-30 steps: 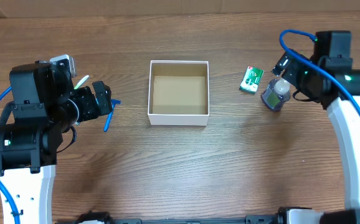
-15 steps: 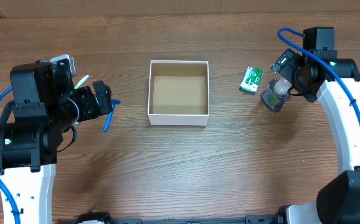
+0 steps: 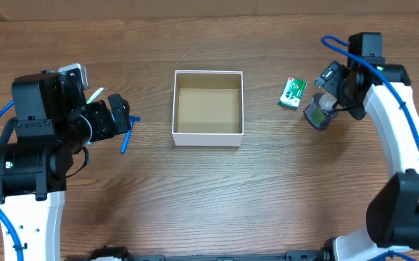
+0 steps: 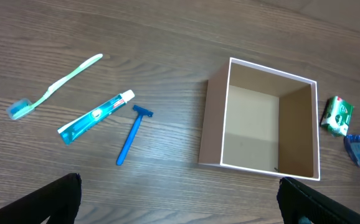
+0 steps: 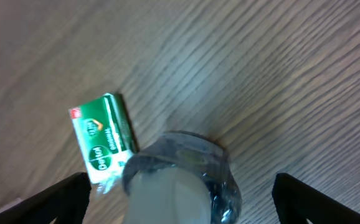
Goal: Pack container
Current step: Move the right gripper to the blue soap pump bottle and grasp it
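My right gripper's fingers are level with the sides of the bottle's white cap between them, so it is time to close and catch the cap.
The container [image 3: 208, 133], a square white box with a brown inside, stands empty at the table's middle; it also shows in the left wrist view [image 4: 212, 134]. A small clear bottle [image 3: 320, 110] with a white cap stands right of it, close under my right wrist camera [image 5: 180, 180]. My right gripper [image 3: 330, 93] is open, its fingers [image 5: 180, 199] on either side of the bottle, apart from it. My left gripper [image 3: 122, 116] is open and empty, its fingertips [image 4: 180, 199] at the view's lower corners, left of the box.
A green-and-white packet [image 3: 293, 92] lies left of the bottle [image 5: 102, 137] [image 4: 337, 116]. A toothbrush [image 4: 52, 86], toothpaste tube [image 4: 96, 116] and blue razor [image 4: 130, 134] lie left of the box; the razor [image 3: 127, 136] shows below my left gripper.
The right arm has come down toward the bottle; the gripper stays over the bottle. The left arm has not moved.
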You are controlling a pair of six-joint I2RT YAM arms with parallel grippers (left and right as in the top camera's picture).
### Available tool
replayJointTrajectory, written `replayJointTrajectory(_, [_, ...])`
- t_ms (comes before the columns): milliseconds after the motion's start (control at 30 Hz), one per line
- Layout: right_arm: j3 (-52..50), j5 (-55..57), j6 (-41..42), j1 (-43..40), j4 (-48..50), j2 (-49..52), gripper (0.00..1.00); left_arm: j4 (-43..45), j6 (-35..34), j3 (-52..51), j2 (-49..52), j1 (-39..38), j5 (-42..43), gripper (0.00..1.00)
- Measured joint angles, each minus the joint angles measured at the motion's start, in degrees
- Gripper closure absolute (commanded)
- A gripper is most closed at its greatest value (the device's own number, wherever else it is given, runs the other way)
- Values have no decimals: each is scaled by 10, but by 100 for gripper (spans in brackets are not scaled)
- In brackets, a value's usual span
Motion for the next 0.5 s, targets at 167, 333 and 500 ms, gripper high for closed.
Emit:
replayJointTrajectory(167, [0, 0, 3, 0, 7, 4, 40, 0, 0, 0, 0, 0, 0, 0])
replayJointTrajectory(333, [0, 0, 3, 0, 8, 4, 58, 0, 0, 0, 0, 0, 0, 0])
replayJointTrajectory(500, [0, 0, 5, 0, 8, 4, 70, -1, 0, 0, 0, 0, 0, 0])
